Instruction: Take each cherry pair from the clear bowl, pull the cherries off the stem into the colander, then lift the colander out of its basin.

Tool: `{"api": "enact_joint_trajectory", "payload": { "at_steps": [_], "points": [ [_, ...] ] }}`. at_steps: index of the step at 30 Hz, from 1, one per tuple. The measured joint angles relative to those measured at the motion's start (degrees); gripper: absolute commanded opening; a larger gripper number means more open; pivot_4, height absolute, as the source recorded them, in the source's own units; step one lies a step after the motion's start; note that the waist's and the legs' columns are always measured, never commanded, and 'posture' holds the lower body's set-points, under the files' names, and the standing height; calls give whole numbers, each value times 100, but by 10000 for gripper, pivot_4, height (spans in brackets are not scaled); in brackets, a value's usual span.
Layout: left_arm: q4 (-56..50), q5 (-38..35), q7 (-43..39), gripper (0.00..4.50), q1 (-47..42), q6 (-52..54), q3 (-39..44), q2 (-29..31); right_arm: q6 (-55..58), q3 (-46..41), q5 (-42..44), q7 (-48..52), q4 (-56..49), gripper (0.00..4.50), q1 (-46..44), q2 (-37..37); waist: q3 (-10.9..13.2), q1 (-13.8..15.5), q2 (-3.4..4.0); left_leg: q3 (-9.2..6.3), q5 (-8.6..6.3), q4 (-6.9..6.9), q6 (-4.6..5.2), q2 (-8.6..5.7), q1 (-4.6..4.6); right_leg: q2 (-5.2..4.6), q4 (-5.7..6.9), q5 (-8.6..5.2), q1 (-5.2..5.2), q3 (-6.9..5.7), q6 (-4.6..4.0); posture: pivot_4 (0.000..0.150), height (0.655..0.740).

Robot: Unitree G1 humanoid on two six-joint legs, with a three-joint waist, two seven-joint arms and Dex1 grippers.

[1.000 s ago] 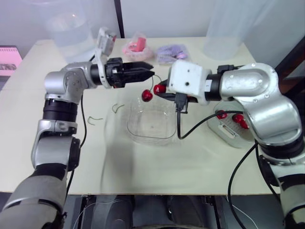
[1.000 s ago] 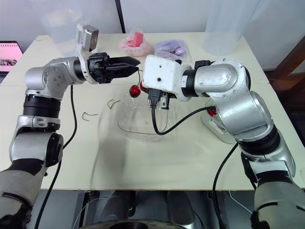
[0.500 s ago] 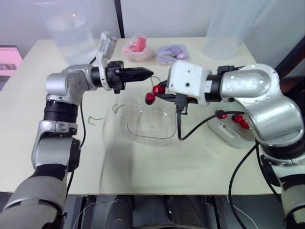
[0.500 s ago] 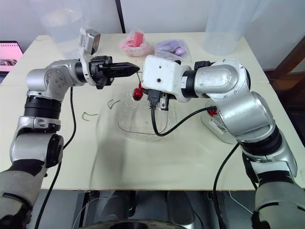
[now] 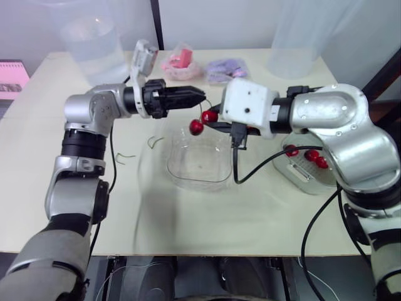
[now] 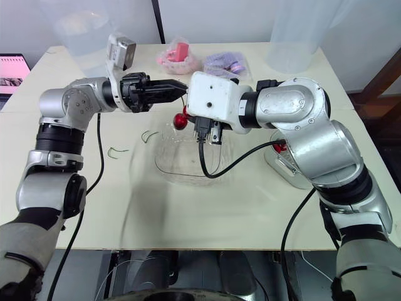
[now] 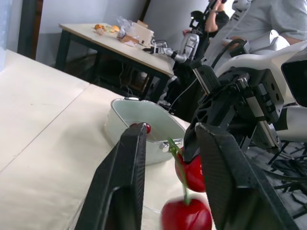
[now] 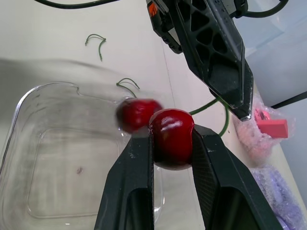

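The right gripper's fingers crowd the cherry end of the stem, so the left gripper will grab the stem by its joined top [image 7: 171,143], which is free.
My right gripper [image 5: 210,119] is shut on one red cherry [image 8: 171,138] above the far edge of the clear bowl [image 5: 178,175]. The pair's second cherry [image 5: 195,127] hangs just beside it on the green stem [image 7: 176,160]. My left gripper [image 5: 199,96] points at the pair from the left and stands open, with the stem rising in the gap between its fingers [image 7: 129,167]. The bowl holds no cherries. The colander in its basin [image 5: 305,179] sits at the right, with cherries [image 5: 316,160] inside.
Two loose green stems [image 5: 155,141] [image 5: 125,155] lie on the table left of the bowl. A pink bag [image 5: 180,63] and a purple bag [image 5: 225,68] sit at the back, between two tall clear containers [image 5: 94,37] [image 5: 294,31].
My left gripper has edged right toward the stem and rolled at the wrist. The hanging cherry has swung slightly. My right gripper has stayed put.
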Motion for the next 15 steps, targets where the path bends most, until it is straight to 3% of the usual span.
{"api": "enact_joint_trajectory", "payload": {
  "at_steps": [15],
  "points": [
    [0, -18, 110, 18353, 82, 116, 74, -24, 3, 1, 105, -8, -17, 7078, -20, 1, 0, -2, 0, 0, 0, 0, 0, 0, 0, 0, 0, 0, 0, 0, 0, 1500, 7348]
  ]
}}
